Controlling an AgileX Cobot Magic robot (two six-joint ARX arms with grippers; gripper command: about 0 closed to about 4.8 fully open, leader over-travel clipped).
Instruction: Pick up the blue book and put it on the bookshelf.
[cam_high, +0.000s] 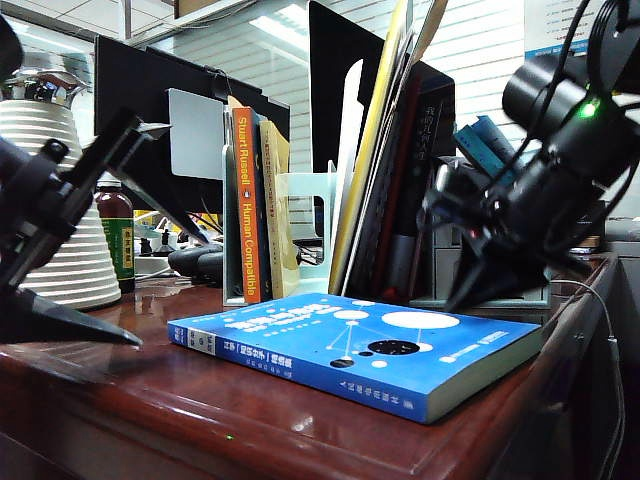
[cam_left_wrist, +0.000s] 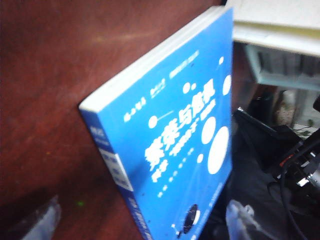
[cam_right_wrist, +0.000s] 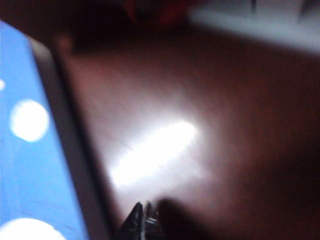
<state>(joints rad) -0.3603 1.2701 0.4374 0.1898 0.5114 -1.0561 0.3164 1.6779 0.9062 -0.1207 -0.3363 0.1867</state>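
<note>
It isn't time to close yet: the lower finger of my left gripper stops short of the blue book's spine, so I would miss it if I closed now. I should move the gripper about 5 cm toward the spine and about 1 cm down first, then close on the book.
The blue book (cam_high: 380, 345) lies flat on the dark wooden table, its cover with white ovals facing up. In the left wrist view the blue book (cam_left_wrist: 175, 135) fills the middle, and my left gripper (cam_left_wrist: 142, 225) stands open with the book's spine corner still beyond the tips of its pale fingers (cam_left_wrist: 37, 220), not touching it. Seen from outside, one left finger (cam_high: 70, 325) hovers low, left of the book. My right gripper (cam_right_wrist: 145, 220) is shut and empty, pointing at bare table beside the book's page edge (cam_right_wrist: 75, 150). The mint-green bookshelf (cam_high: 305, 215) stands behind the book.
Upright books fill the rack, among them an orange-spined one (cam_high: 246, 200). A white ribbed vessel (cam_high: 60, 200) and a brown bottle (cam_high: 117, 235) stand at the left. Black monitors (cam_high: 140, 90) rise at the back. The table's front edge (cam_high: 300, 440) is close.
</note>
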